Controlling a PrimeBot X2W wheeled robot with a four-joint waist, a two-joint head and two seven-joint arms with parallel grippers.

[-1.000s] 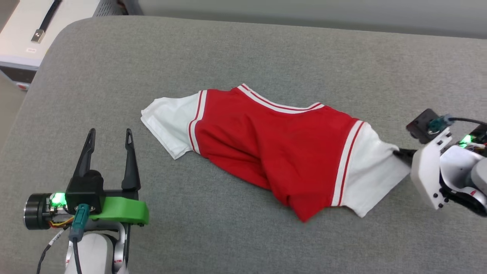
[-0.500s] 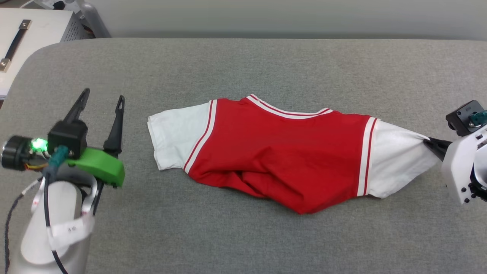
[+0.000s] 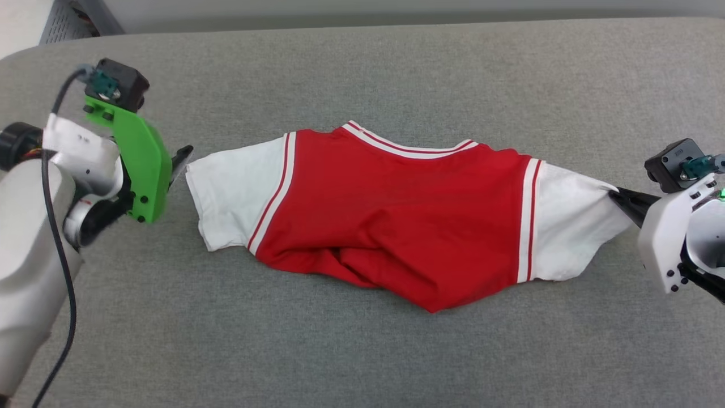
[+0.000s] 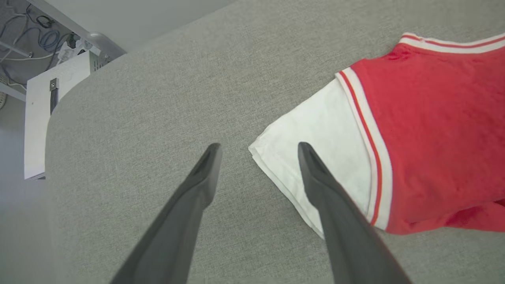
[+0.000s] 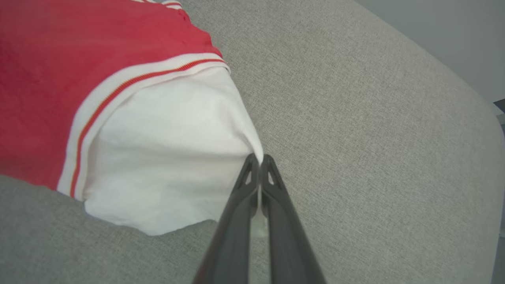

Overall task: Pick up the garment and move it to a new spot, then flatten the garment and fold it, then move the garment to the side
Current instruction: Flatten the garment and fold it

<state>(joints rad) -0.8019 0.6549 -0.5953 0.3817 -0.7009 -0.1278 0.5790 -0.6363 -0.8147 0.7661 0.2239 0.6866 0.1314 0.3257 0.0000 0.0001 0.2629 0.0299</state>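
The sleeve [image 3: 239, 191] lies flat on the cushion. Next, my left gripper pinches the garment by the cuff corner [image 3: 191, 168], where its layered edge shows.
The garment [image 3: 396, 215], a red jersey T-shirt with white sleeves and striped trim, lies crumpled across the grey cushion [image 3: 362, 351]. My right gripper [image 3: 614, 198] is shut on the edge of its right white sleeve, pulling it into a point. In the right wrist view the closed fingertips [image 5: 259, 159] pinch the garment [image 5: 165, 157] at that sleeve's tip. My left gripper [image 3: 182, 160] stands open at the left sleeve's edge. In the left wrist view the left gripper [image 4: 258, 149] straddles the corner of the garment [image 4: 315, 146], one finger over the white sleeve, the other over bare cushion.
The cushion's rounded far-left corner [image 4: 71, 98] drops off toward a white cabinet [image 4: 37, 130] with cables behind it. A grey wall runs behind the cushion's far edge [image 3: 396, 20]. The cushion's right end curves down in the right wrist view [image 5: 465, 90].
The head camera shifted. My left gripper swung from the cushion's left side over to the left sleeve's edge, now pointing at it. The right gripper kept its hold and the shirt is stretched wider.
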